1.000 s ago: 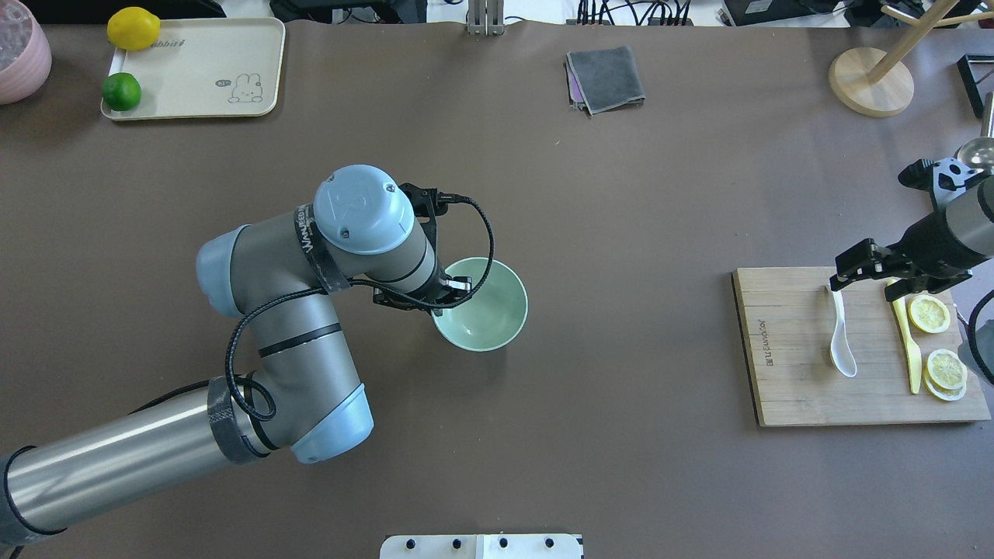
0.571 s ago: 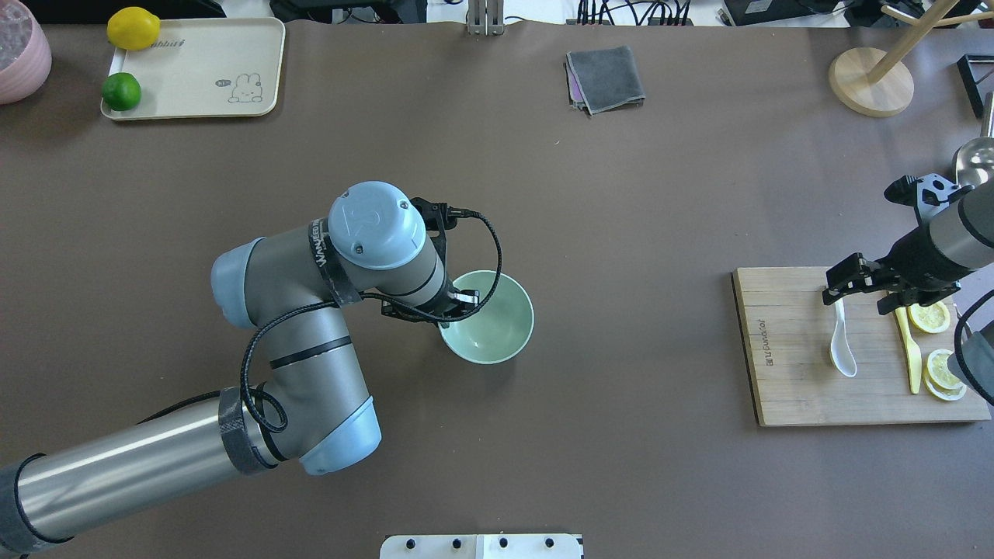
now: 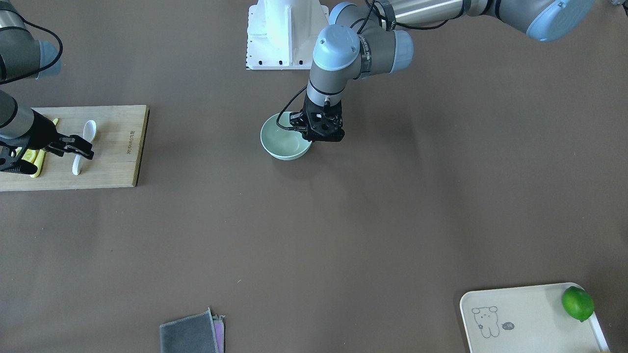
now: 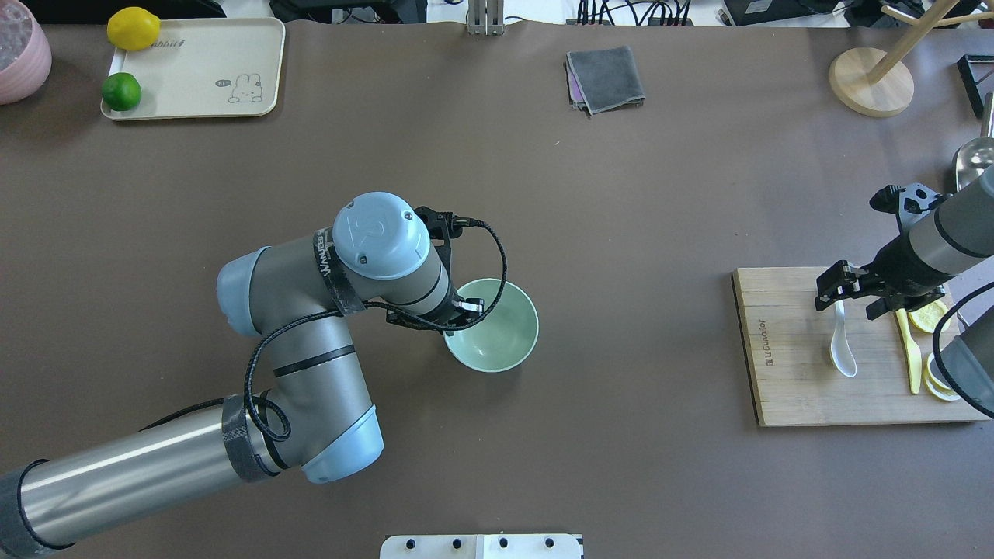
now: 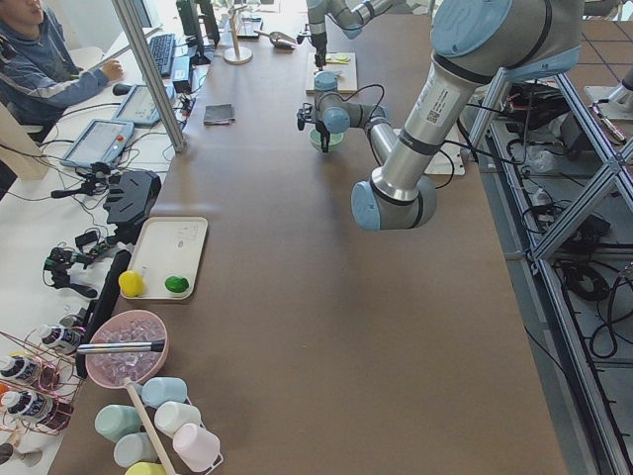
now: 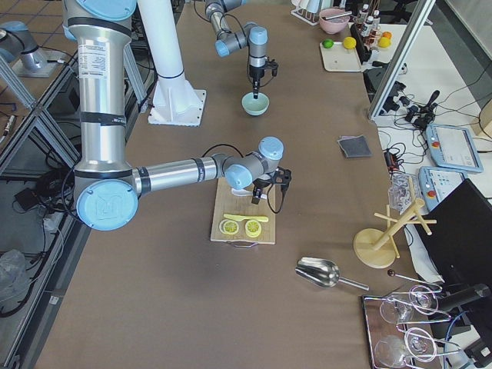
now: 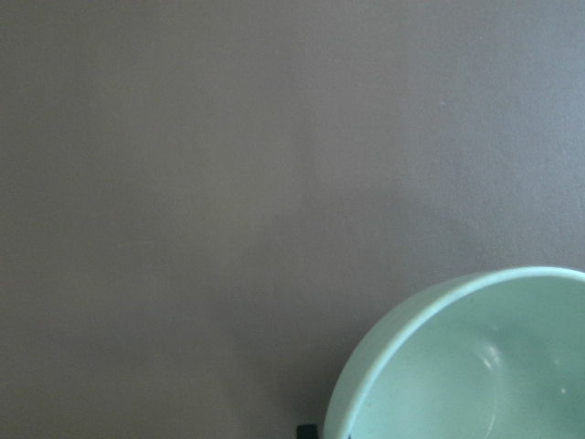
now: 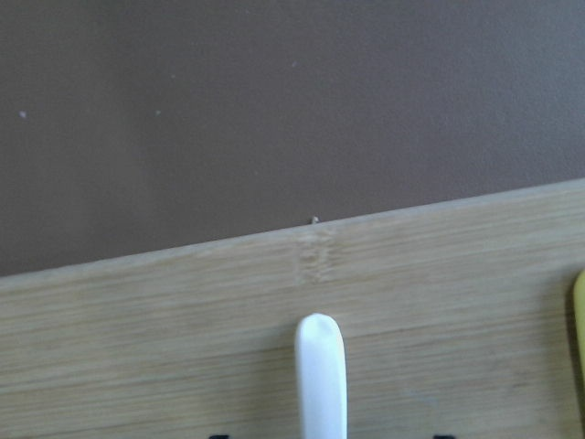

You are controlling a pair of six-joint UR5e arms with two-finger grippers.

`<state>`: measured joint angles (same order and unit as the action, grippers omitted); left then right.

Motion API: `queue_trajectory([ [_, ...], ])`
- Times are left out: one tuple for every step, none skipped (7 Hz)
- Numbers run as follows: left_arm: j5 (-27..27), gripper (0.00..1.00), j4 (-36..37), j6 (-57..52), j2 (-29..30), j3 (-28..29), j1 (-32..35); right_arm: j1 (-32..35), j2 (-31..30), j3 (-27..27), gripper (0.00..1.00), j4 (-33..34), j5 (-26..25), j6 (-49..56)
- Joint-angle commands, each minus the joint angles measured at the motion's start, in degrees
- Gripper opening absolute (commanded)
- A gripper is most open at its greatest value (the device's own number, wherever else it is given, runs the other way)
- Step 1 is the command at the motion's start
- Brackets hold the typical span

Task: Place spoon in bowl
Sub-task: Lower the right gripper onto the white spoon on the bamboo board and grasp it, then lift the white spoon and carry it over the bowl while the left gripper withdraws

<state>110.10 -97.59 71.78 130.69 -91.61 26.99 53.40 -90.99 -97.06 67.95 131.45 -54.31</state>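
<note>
My right gripper grabs the white spoon by its handle [image 3: 76,166] next. Then it places the spoon in the bowl [image 3: 277,138].
The pale green bowl [image 4: 497,330] stands on the brown table mid-left; it also shows in the front view [image 3: 283,143] and the left wrist view [image 7: 475,366]. My left gripper [image 4: 460,310] is shut on the bowl's left rim. The white spoon [image 4: 842,348] lies on the wooden cutting board [image 4: 784,380], handle pointing away from the robot. My right gripper [image 4: 853,301] is open and low over the handle end, one finger on each side. The right wrist view shows the handle [image 8: 321,375] centred between the fingers.
A yellow plastic knife [image 4: 907,345] and lemon slices [image 4: 929,317] lie on the board right of the spoon. A cream tray [image 4: 210,54] with a lime and a lemon sits far left. A grey cloth [image 4: 606,78], a wooden stand [image 4: 870,81] and a metal scoop [image 4: 972,159] lie beyond.
My left arm has moved the bowl to the right and toward the robot. My right gripper has shifted nearer, settling around the spoon's handle end, still open.
</note>
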Motion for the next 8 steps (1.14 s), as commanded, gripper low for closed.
queue_trajectory([
  [-0.06,0.77,0.03,0.03,-0.09,-0.32,0.08,-0.05,0.2,0.21,0.32,-0.01,-0.14,-0.09],
  [-0.15,0.83,0.11,0.03,0.0,-0.41,0.17,-0.05,0.11,0.12,0.11,-0.01,-0.05,-0.09],
  [-0.15,0.83,0.11,0.03,-0.09,-1.02,0.26,-0.05,0.11,-0.23,0.0,-0.01,0.04,-0.18],
  [-0.15,0.83,0.11,0.03,0.0,-1.46,0.26,0.04,0.11,-0.41,0.0,-0.01,0.04,-0.18],
  [-0.24,0.83,0.11,-0.23,-0.87,-2.6,0.52,0.04,0.2,-2.67,0.0,-0.01,0.13,-0.44],
  [0.11,0.85,0.2,-1.63,-5.49,-7.92,2.26,0.04,0.9,-7.65,0.0,0.42,0.21,-4.79],
  [0.46,0.88,0.46,-8.86,-11.89,-13.63,4.54,-0.05,5.6,-9.01,0.0,0.86,-0.13,-11.28],
  [0.64,0.9,0.12,-16.85,-17.52,-15.95,7.35,-3.18,10.7,-8.76,0.0,1.04,-2.4,-18.13],
])
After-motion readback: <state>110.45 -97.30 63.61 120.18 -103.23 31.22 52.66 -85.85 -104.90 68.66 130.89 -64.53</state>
